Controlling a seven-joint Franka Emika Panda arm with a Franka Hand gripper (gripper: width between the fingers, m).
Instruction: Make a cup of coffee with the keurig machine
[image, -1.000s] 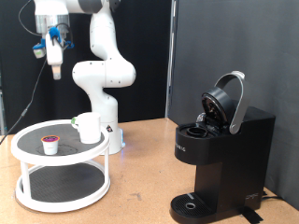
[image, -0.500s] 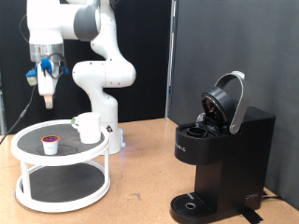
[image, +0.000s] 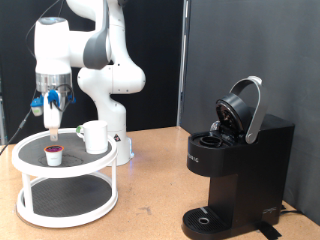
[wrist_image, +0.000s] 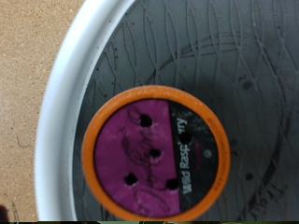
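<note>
My fingers are still above the orange rim of the pod on the tray's top shelf, so it is too early to close; my gripper lowers first.
My gripper (image: 52, 126) hangs straight above the small pod (image: 53, 153), which sits on the top shelf of the white round tray (image: 30, 150). The gripper is open and holds nothing. In the wrist view the pod (wrist_image: 155, 152) fills the middle, with an orange rim and a pierced purple top; my fingers do not show there. The white cup (image: 95, 136) stands upright on the same shelf, to the exterior view's right of the pod. The black keurig machine (image: 235, 165) stands at the exterior view's right with its lid raised.
The tray has two tiers and a raised white rim (wrist_image: 65, 103). The arm's white base (image: 118, 135) stands just behind the tray. Bare wooden tabletop (image: 150, 190) lies between the tray and the machine. Black curtains hang behind.
My gripper has come down from high at the exterior view's upper left to just above the pod on the tray. The cup, the pod and the machine have not moved.
</note>
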